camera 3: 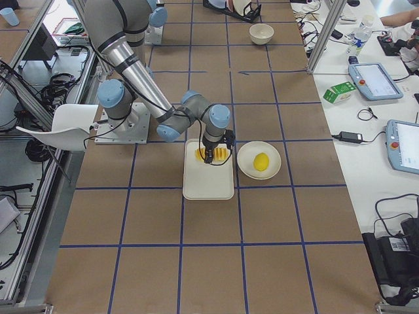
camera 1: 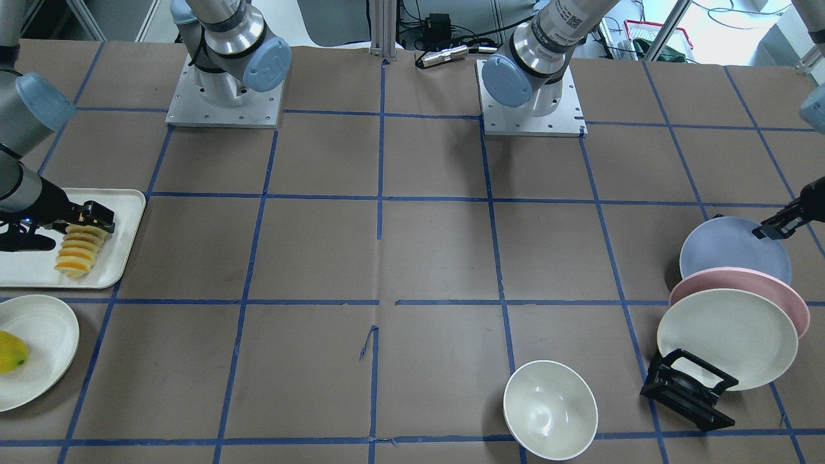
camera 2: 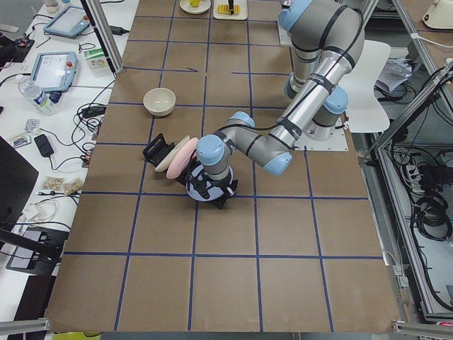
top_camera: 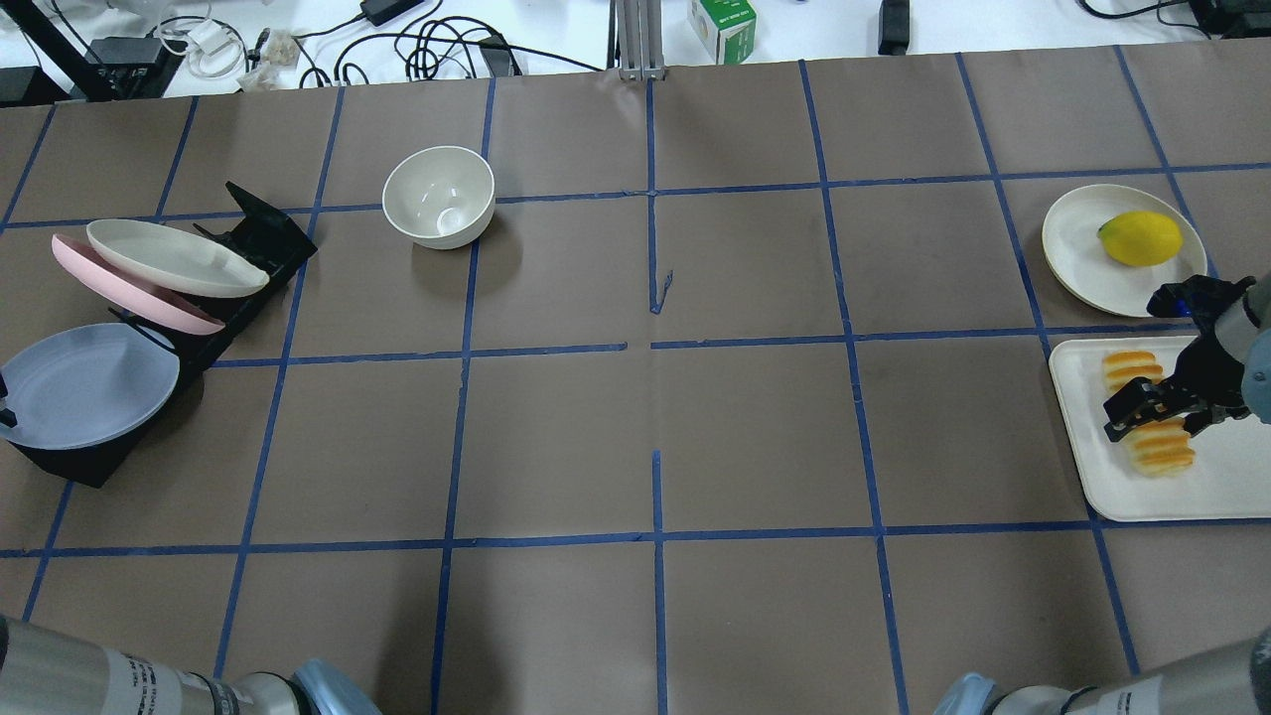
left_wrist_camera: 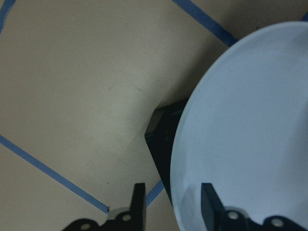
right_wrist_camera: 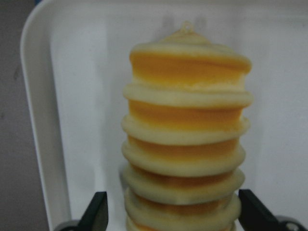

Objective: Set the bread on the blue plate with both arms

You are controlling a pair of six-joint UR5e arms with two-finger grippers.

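Observation:
The blue plate will be picked up next by its rim with my left gripper, which leaves the blue plate's flat middle [camera 1: 731, 247] free for the bread.
The bread [camera 1: 78, 252], a sliced orange-and-cream loaf, lies on a white tray [camera 1: 124, 212] at the table's end; it also shows in the overhead view [top_camera: 1158, 453]. My right gripper [camera 1: 90, 220] is open and straddles the loaf; in the right wrist view its left fingertip stands clear of the bread [right_wrist_camera: 185, 125] and the right one is against it. The blue plate [camera 1: 728, 248] leans in a black rack at the opposite end. My left gripper [camera 1: 770, 229] is closing, with one finger [left_wrist_camera: 138, 199] outside the plate's [left_wrist_camera: 250, 134] rim and the other over it.
A pink plate [camera 1: 776, 287] and a cream plate [camera 1: 728, 335] lean in the same black rack [camera 1: 689, 390] behind the blue one. A white bowl [camera 1: 550, 409] stands nearby. A yellow lemon [camera 1: 11, 351] lies on a cream plate [camera 1: 48, 328] beside the tray.

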